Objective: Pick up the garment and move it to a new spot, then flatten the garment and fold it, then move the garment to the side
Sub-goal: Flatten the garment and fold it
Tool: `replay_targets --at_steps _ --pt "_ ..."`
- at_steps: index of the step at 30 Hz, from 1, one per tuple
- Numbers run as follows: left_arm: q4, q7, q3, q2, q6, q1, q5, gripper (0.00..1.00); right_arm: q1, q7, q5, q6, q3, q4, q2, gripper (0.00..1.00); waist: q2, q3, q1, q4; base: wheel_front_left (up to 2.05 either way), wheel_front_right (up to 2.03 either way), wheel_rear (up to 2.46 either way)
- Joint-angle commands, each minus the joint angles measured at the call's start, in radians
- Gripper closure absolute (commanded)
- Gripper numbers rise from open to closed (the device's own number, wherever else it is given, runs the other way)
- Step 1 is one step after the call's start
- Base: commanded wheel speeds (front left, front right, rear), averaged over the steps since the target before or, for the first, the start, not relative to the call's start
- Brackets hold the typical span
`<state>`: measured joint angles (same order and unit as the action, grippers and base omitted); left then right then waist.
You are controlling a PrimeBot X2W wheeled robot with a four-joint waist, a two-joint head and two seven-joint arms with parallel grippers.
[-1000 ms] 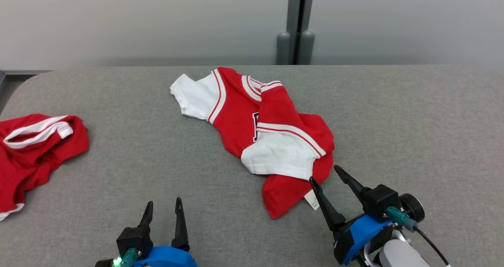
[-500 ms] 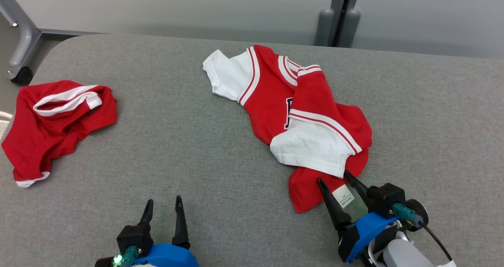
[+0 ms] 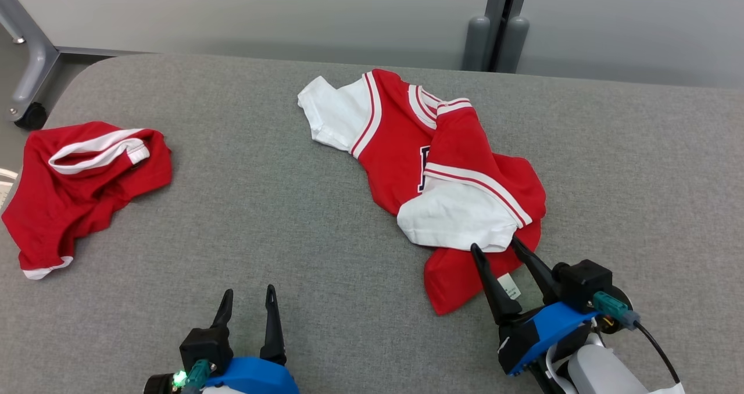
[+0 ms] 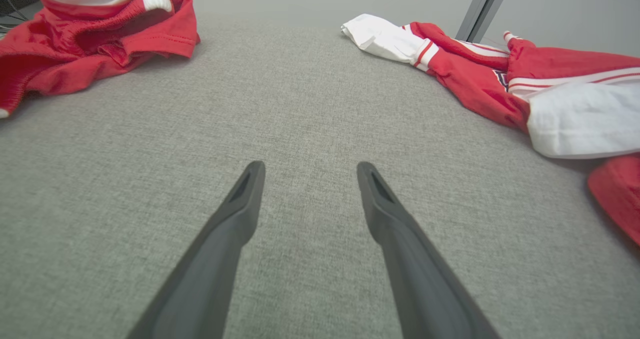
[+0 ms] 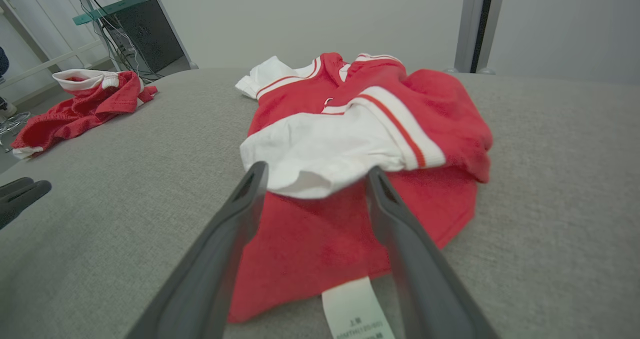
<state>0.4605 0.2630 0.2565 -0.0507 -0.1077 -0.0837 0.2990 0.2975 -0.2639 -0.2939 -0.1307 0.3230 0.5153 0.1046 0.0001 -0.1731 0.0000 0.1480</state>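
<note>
To move the garment, my right gripper next needs to grab the white sleeve's open edge [image 3: 489, 247], which stands up in a fold while the red cloth [image 3: 454, 276] lies flat.
A crumpled red jersey with white sleeves, the garment [image 3: 407, 156], lies on the grey table at centre right. My right gripper [image 3: 494, 244] is open over its near red hem, one finger on either side of the white care label [image 3: 510, 285]. Its fingertips reach the edge of the near white sleeve [image 5: 330, 149]. In the right wrist view the right gripper [image 5: 317, 169] holds nothing and the garment [image 5: 435, 109] spreads out ahead. My left gripper [image 3: 249, 290] stands open over bare cloth at the table's front, well left of the garment [image 4: 470, 79]; nothing is between its fingers [image 4: 245, 199].
A second red garment with a white band [image 3: 81, 185] lies bunched at the table's left edge. The grey table surface [image 3: 279, 208] stretches between the two garments. Behind the table stand a grey post [image 3: 494, 33] and a wheeled frame leg [image 3: 26, 92].
The head camera turned after the oldest frame. My right gripper has moved forward over the garment's hem, so its fingertips now reach the white sleeve. The left gripper has barely moved.
</note>
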Motion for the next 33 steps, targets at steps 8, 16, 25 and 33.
replay_targets --at_steps 8,16,25,33 --pt "0.015 0.003 0.004 0.001 -0.002 0.001 -0.002 0.00 0.019 -0.001 0.018 0.000 -0.004 0.039 -0.003 1.00 -0.0001 0.004 0.0000 0.010 0.00 0.00 0.00" --pt "0.027 0.003 -0.004 0.001 -0.001 0.010 0.004 0.00 0.109 -0.001 -0.028 0.000 0.039 -0.085 -0.028 1.00 -0.0001 0.019 0.0000 0.018 0.00 0.00 0.00" --pt "0.044 0.003 0.003 0.001 0.006 0.034 0.014 0.00 0.257 0.000 -0.207 0.000 -0.069 -0.255 -0.048 1.00 -0.0001 0.060 0.0000 0.025 0.00 0.00 0.00" --pt "0.061 0.003 -0.018 0.000 0.009 0.046 0.012 0.00 0.221 -0.001 -0.120 0.000 -0.489 -0.156 -0.050 1.00 -0.0001 0.055 0.0000 -0.028 0.00 0.00 0.00"
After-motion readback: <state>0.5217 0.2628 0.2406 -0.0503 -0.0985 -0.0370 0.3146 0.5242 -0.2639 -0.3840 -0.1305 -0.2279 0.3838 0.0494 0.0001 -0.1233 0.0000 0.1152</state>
